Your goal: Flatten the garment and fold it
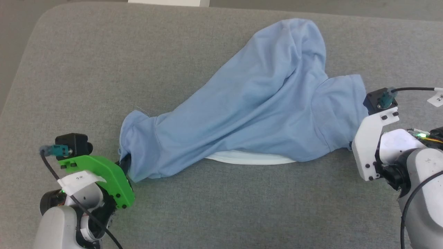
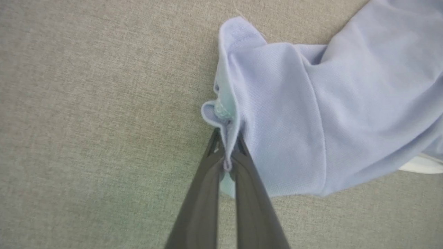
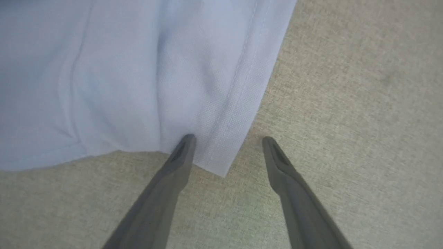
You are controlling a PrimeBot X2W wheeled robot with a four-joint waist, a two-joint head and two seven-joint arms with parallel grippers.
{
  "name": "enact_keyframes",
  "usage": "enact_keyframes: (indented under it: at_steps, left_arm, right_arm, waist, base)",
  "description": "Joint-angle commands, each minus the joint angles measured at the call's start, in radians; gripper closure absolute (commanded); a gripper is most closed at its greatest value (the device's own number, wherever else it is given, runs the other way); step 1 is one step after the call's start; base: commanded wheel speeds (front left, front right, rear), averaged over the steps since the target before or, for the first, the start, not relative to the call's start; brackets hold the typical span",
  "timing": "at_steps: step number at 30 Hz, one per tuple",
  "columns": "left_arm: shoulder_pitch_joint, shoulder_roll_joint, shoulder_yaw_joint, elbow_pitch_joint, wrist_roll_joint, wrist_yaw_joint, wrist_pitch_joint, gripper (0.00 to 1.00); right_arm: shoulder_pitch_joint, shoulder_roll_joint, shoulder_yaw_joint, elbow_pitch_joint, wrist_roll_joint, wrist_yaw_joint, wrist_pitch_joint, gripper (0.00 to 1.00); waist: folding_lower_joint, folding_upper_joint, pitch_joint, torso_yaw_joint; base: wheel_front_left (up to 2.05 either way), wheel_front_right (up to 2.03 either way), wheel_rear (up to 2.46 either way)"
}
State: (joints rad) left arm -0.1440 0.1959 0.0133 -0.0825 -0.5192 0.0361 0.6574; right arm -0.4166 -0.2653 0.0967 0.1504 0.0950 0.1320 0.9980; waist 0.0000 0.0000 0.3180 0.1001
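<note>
My right gripper grabs the sleeve by that hemmed corner (image 3: 218,159) next, which juts out past the bunched cloth, to flatten the shirt.
The garment (image 1: 249,103), a light-blue knit shirt, lies bunched in a long diagonal heap across the grey cushion, with white trim (image 1: 249,159) showing under its near edge. My left gripper (image 2: 226,152) is shut on the hem edge of a sleeve (image 2: 277,114) at the heap's left end; in the head view its fingers (image 1: 125,162) are mostly tucked behind the cloth. My right gripper (image 3: 228,140) stands open at the right end, its fingertips astride a hemmed corner (image 3: 225,148) of the garment. The white wrist mount (image 1: 372,145) hides those fingers in the head view.
The grey fabric cushion (image 1: 104,69) carries everything, its rounded far-left corner (image 1: 45,17) dropping off to a paler floor. A white object (image 1: 169,2) shows beyond the far edge. Cables (image 1: 412,89) trail from both wrists.
</note>
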Motion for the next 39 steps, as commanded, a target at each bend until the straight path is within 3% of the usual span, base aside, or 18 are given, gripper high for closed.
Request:
enact_keyframes:
  at_steps: [1,8,9,11,18,24,33,39]
  left_arm:
    - [-0.007,-0.006,-0.004,-0.002,0.005,0.0,-0.008,1.0]
    - [-0.017,-0.01,-0.007,0.014,0.0,-0.003,-0.028,1.0]
    - [-0.017,-0.01,-0.006,0.017,-0.002,-0.004,-0.029,1.0]
    - [-0.019,-0.009,-0.005,0.021,-0.003,-0.004,-0.033,1.0]
    - [-0.017,-0.003,0.0,0.03,-0.008,-0.003,-0.042,1.0]
    - [-0.002,0.0,0.003,0.034,-0.011,-0.004,-0.054,1.0]
    - [0.068,-0.007,0.015,0.026,-0.029,0.003,-0.068,1.0]
    - [0.123,-0.026,0.024,0.012,-0.047,0.01,-0.088,1.0]
  right_arm:
    - [-0.009,-0.003,0.016,0.013,0.0,-0.001,0.006,0.0]
    - [-0.001,-0.021,0.089,0.063,0.04,-0.001,0.015,0.0]
    - [-0.002,-0.024,0.092,0.067,0.047,-0.001,0.015,0.54]
    - [-0.007,-0.032,0.095,0.071,0.061,-0.001,0.008,1.0]
    - [-0.025,-0.047,0.047,0.056,0.087,-0.001,-0.069,1.0]
    - [0.003,-0.007,-0.086,0.005,0.132,-0.001,-0.153,1.0]
    - [0.229,0.077,-0.288,-0.153,0.208,-0.001,-0.173,1.0]
    - [0.372,0.152,-0.351,-0.21,0.237,-0.001,-0.17,1.0]
  waist:
    - [0.0,0.0,0.023,0.013]
    - [0.0,0.0,0.04,0.016]
    - [0.0,0.0,0.039,0.014]
    - [0.0,0.0,0.036,0.011]
    - [0.0,0.0,0.008,-0.01]
    - [0.0,0.0,-0.047,-0.029]
    - [0.0,0.0,-0.143,-0.053]
    - [0.0,0.0,-0.187,-0.066]
  base:
    - [0.0,0.0,0.0]
    - [0.0,0.0,0.0]
    - [0.0,0.0,0.0]
    - [0.0,0.0,0.0]
    - [0.0,0.0,0.0]
    - [0.0,0.0,0.0]
    - [0.0,0.0,0.0]
    - [0.0,0.0,0.0]
